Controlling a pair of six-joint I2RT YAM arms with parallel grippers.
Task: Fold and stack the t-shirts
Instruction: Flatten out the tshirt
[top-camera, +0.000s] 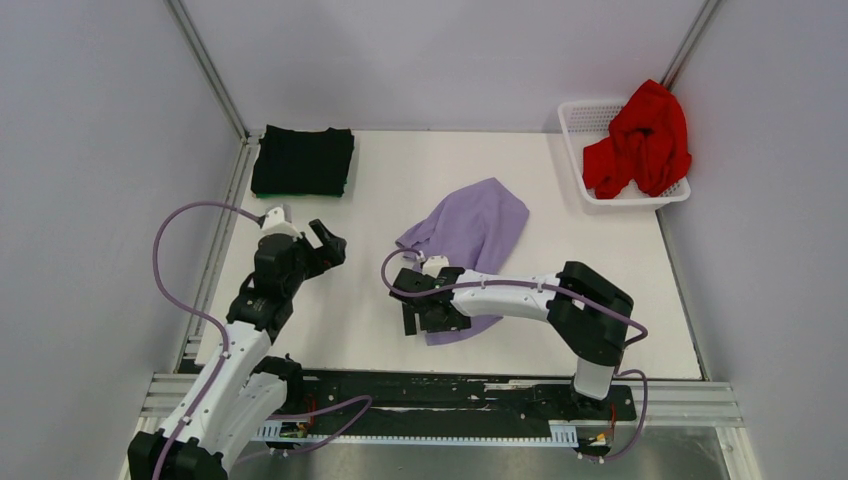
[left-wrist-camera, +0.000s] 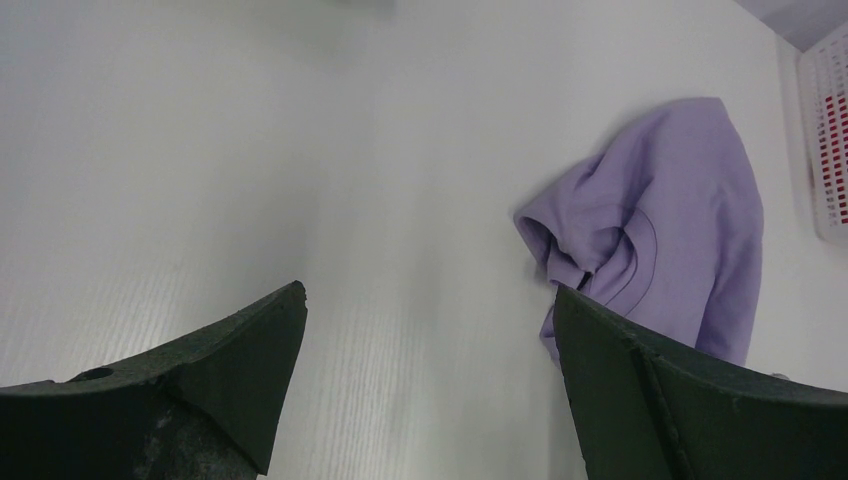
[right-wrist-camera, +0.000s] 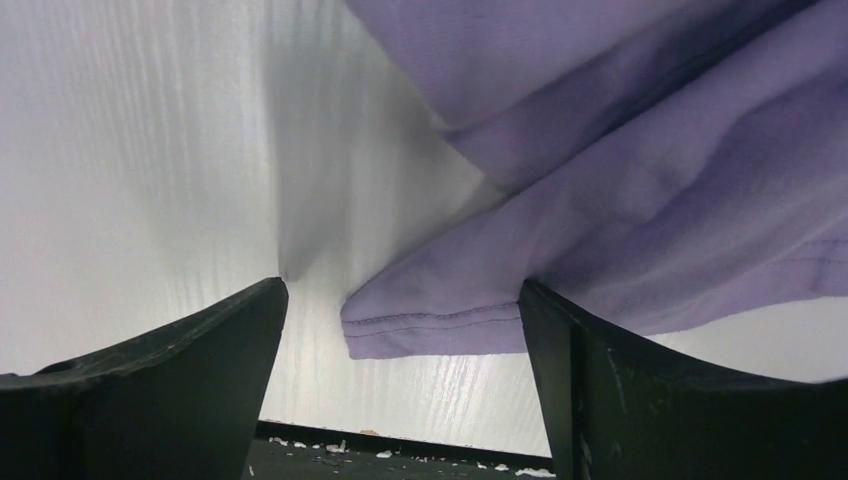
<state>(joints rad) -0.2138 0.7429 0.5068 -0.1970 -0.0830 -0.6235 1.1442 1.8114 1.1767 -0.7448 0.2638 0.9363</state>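
Note:
The lavender t-shirt (top-camera: 473, 228) will next be grabbed by the right gripper at its near hem corner (top-camera: 433, 338), so the rest stays free to spread for folding.
The lavender t-shirt (top-camera: 473, 228) lies crumpled mid-table; it also shows in the left wrist view (left-wrist-camera: 672, 230) and the right wrist view (right-wrist-camera: 640, 180). The black t-shirt (top-camera: 302, 160) lies folded at the back left. The red t-shirt (top-camera: 640, 140) is heaped in the white basket (top-camera: 576, 112). My right gripper (top-camera: 428, 316) (right-wrist-camera: 402, 292) is open over the lavender shirt's near hem corner, which lies between the fingers without being pinched. My left gripper (top-camera: 322, 243) (left-wrist-camera: 430, 290) is open and empty, above bare table left of the lavender shirt.
The white table (top-camera: 380, 200) has grey walls on three sides. The basket stands at the back right corner, its lattice edge showing in the left wrist view (left-wrist-camera: 825, 130). A black strip (top-camera: 420, 392) runs along the near edge, with crumbs on it in the right wrist view (right-wrist-camera: 400, 450).

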